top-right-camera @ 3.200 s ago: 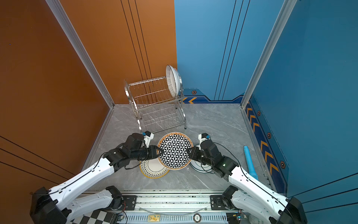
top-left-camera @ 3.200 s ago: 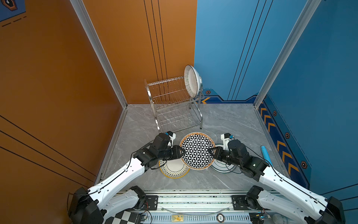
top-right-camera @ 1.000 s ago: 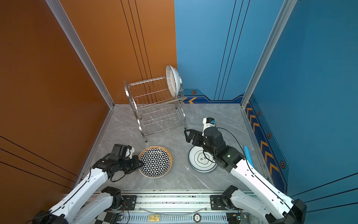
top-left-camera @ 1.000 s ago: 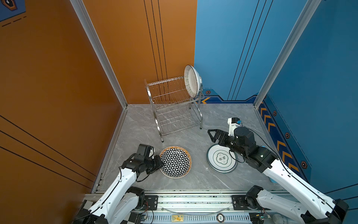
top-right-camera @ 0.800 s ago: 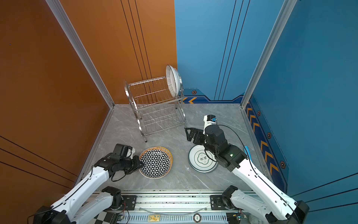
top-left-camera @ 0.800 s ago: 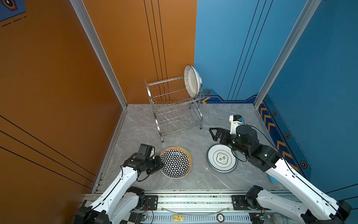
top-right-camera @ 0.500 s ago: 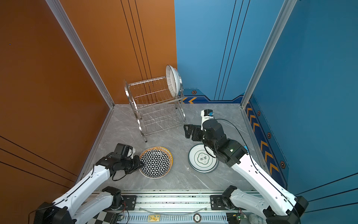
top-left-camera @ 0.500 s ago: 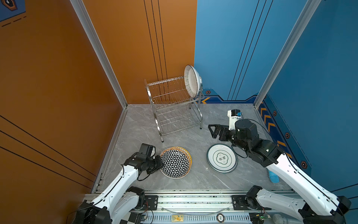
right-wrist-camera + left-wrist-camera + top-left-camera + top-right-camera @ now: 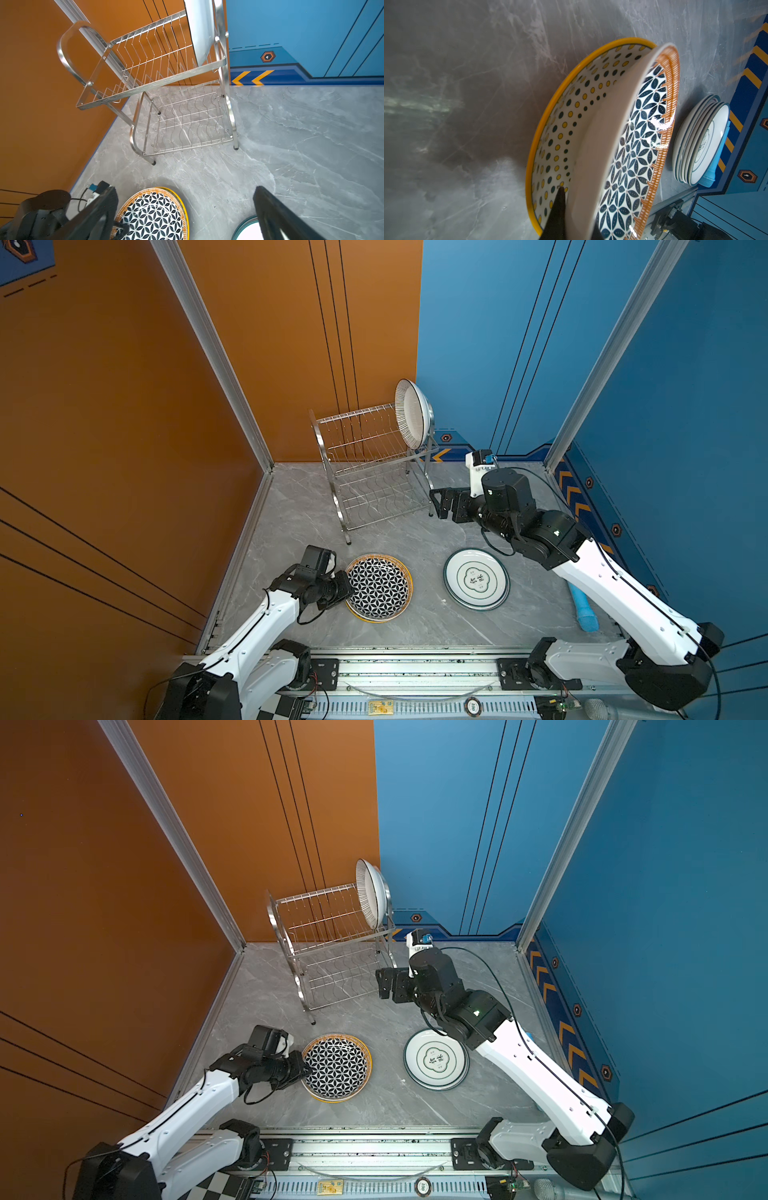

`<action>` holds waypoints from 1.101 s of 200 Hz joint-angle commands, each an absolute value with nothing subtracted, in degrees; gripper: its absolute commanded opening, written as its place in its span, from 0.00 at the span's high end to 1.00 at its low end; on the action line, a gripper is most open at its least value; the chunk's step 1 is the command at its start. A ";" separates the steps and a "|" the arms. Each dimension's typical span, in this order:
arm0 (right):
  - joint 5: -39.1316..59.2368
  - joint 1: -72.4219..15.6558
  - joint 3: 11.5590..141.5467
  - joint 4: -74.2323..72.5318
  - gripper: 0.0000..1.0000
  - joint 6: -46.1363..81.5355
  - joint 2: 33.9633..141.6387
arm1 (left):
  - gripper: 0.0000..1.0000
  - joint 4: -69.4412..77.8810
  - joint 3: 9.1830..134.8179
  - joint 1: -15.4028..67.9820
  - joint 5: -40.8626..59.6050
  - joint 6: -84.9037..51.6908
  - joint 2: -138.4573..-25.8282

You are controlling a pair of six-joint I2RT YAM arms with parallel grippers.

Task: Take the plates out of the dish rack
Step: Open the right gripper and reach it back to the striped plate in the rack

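Observation:
My left gripper needs to release the flower-patterned plate: it lies tilted over the yellow-rimmed dotted plate (image 9: pixel 571 116) with its held rim just above, and it would settle there.
One white plate (image 9: pixel 411 418) (image 9: pixel 371 894) with a striped rim stands upright at the right end of the dish rack's (image 9: pixel 374 472) (image 9: pixel 332 952) top tier. My left gripper (image 9: pixel 347 593) (image 9: pixel 577 209) is shut on the rim of a flower-patterned plate (image 9: pixel 380 587) (image 9: pixel 639 145). That plate lies tilted on a yellow-rimmed dotted plate (image 9: pixel 571 116). My right gripper (image 9: pixel 440 504) (image 9: pixel 185 189) stands open and empty just right of the rack's lower tier. The rack (image 9: pixel 145 68) and its plate (image 9: pixel 199 31) take up the upper left of the right wrist view.
A stack of teal-rimmed plates (image 9: pixel 476 578) (image 9: pixel 436 1058) lies on the grey floor under the right arm. A light blue cylinder (image 9: pixel 584 610) lies by the right wall. Orange and blue walls close in behind the rack.
Three seconds ago both grippers held the flower plate mid-floor; the left has since set it on the dotted plate. In the last second my right gripper moved toward the rack.

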State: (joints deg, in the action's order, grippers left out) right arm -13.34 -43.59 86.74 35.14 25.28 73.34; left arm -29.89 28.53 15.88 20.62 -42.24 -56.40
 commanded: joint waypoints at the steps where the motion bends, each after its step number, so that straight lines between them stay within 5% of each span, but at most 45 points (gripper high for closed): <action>1: -20.85 -44.17 90.73 36.91 0.00 18.99 75.35 | 0.89 -30.15 29.52 16.61 18.84 -40.49 -57.34; 74: -29.66 -44.05 95.50 24.29 0.00 8.51 82.53 | 0.59 -30.27 29.83 16.57 17.48 -39.95 -57.57; 139: -34.26 -43.13 104.04 10.51 0.00 1.37 94.93 | 0.42 -34.09 32.59 15.95 14.86 -39.43 -57.08; 156: -37.41 -42.81 108.79 7.82 0.00 -1.17 99.95 | 0.25 -37.15 34.89 15.26 13.26 -39.16 -55.74; 178: -39.36 -42.04 115.78 6.25 0.02 -3.63 106.87 | 0.21 -40.44 37.93 13.86 12.01 -38.35 -53.58; 186: -39.40 -41.69 118.50 6.69 0.04 -4.01 109.28 | 0.00 -41.63 39.16 13.27 11.74 -37.87 -52.99; 220: -44.01 -41.51 129.44 7.48 0.13 -6.52 117.71 | 0.02 -45.62 43.43 10.77 11.24 -36.35 -52.05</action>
State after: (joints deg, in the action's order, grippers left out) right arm -38.28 -41.80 122.15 8.38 -2.87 113.51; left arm -40.10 40.64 12.34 12.97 -38.48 -52.80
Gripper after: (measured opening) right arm 0.896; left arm 0.979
